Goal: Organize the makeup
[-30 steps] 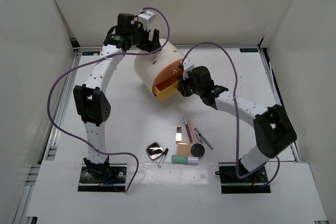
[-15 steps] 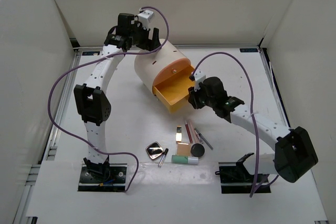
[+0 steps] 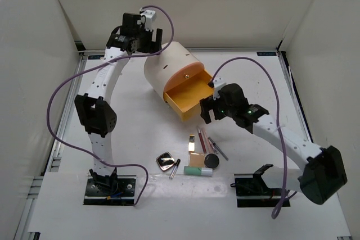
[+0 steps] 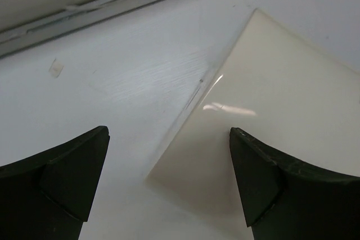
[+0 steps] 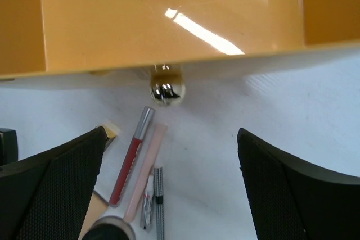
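Note:
The square compact will next be held by its opposite side edges in my left gripper, so its lid and base stay free to fit the yellow drawer [image 3: 188, 96].
The makeup lies in a loose cluster on the table: a square compact [image 3: 165, 161], a black round compact [image 3: 211, 160], a mint-green tube [image 3: 198, 171], a tan pad [image 3: 195, 158] and thin pencils [image 3: 205, 138]. My right gripper [image 3: 208, 112] is open, between the pulled-out yellow drawer [image 3: 188, 96] and the cluster. In the right wrist view my gripper [image 5: 171, 134] holds nothing; the drawer's metal knob [image 5: 167, 89] sits just ahead, with a red tube [image 5: 130, 164] and a pink pencil [image 5: 147, 172] beneath. My left gripper [image 3: 147, 43] hangs open behind the cream box [image 3: 169, 66].
The left wrist view has the open gripper [image 4: 167, 134] over the cream box's wall [image 4: 264, 111] and the white table. White enclosure walls stand on three sides. The yellow drawer's inside [image 5: 169, 21] holds nothing that I can see.
The yellow drawer has come out of the box. My right gripper has let go of its knob, opened wide and drawn back toward the near right. The left gripper shifted slightly left.

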Robot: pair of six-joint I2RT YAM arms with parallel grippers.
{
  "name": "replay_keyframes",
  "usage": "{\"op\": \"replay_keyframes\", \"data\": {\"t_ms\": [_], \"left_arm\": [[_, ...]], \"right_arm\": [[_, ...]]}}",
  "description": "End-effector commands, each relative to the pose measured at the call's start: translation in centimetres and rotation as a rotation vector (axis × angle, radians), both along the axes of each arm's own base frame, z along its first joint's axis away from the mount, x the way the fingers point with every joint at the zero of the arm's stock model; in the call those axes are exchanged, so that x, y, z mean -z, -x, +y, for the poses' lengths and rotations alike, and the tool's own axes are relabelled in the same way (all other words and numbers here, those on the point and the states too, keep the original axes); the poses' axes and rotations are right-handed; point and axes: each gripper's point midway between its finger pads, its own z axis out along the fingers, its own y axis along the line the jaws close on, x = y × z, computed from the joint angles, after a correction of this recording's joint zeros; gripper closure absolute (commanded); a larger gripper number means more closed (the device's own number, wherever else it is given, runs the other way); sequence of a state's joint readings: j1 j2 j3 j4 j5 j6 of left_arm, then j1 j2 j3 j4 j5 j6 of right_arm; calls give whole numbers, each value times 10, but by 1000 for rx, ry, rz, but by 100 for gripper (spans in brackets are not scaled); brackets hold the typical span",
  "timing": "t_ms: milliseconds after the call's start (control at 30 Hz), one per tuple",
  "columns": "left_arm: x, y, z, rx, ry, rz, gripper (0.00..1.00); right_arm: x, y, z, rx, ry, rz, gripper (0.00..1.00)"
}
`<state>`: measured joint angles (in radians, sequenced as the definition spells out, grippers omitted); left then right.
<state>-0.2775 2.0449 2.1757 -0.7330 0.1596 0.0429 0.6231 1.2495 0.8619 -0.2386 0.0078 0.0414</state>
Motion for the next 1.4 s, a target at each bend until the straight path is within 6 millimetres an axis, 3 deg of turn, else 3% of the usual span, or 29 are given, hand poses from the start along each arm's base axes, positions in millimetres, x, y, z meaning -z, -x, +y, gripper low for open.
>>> {"op": "replay_keyframes", "data": {"t_ms": [0, 33, 67, 100, 133, 167, 200, 233, 267, 300, 333, 367, 400, 433, 467, 500, 600, 733, 833, 967, 1200, 1367], "left_arm": [[-41, 40, 58, -231, -40, 22, 2], [-57, 56, 67, -281, -18, 10, 2], [-32, 72, 80, -403, -7, 96, 2], [-44, 97, 86, -453, 36, 92, 2], [-34, 113, 85, -530, 113, 141, 2], [-20, 128, 85, -570, 130, 177, 2], [8, 162, 82, -579, 112, 233, 2], [25, 179, 81, -599, 121, 279, 2], [39, 196, 81, -629, 145, 324, 2], [68, 231, 76, -642, 169, 420, 2], [84, 250, 74, -666, 178, 468, 2], [84, 270, 70, -682, 251, 478, 2], [96, 284, 62, -666, 280, 518, 2], [123, 310, 48, -630, 268, 593, 2], [125, 322, 41, -611, 291, 596, 2], [142, 343, 33, -621, 264, 642, 2], [162, 366, 17, -641, 216, 696, 2], [184, 395, -33, -539, 120, 739, 2], [205, 404, -45, -578, 49, 770, 2], [219, 408, -63, -571, 117, 796, 2], [221, 412, -59, -694, 177, 766, 2], [232, 423, -46, -772, 126, 784, 2]], "right_arm": [[-24, 12, -21, 131, -38, -5, 1], [-29, 18, -37, 226, -45, 0, 1], [-27, 23, -46, 277, -44, 14, 1], [-26, 26, -55, 319, -36, 15, 1], [-24, 32, -73, 425, -25, 26, 1], [-24, 33, -84, 493, -22, 23, 1], [-24, 34, -93, 559, -17, 26, 1], [-22, 38, -116, 674, 35, 16, 1], [-21, 38, -121, 744, 18, 22, 1], [-19, 39, -130, 787, 35, 22, 1], [-19, 38, -142, 847, 65, -5, 1], [-15, 39, -147, 876, 87, 0, 1], [-15, 37, -153, 900, 97, -3, 1], [-16, 35, -153, 914, 90, -7, 1], [-12, 33, -153, 920, 95, 4, 1], [-11, 32, -152, 912, 92, 14, 1], [-4, 29, -147, 893, 76, 41, 1], [-2, 29, -148, 888, 68, 61, 1], [-5, 31, -152, 895, 58, 53, 1], [-4, 37, -154, 882, 41, 58, 1], [-5, 43, -156, 862, 37, 57, 1], [-2, 44, -158, 860, 54, 63, 1]]}}
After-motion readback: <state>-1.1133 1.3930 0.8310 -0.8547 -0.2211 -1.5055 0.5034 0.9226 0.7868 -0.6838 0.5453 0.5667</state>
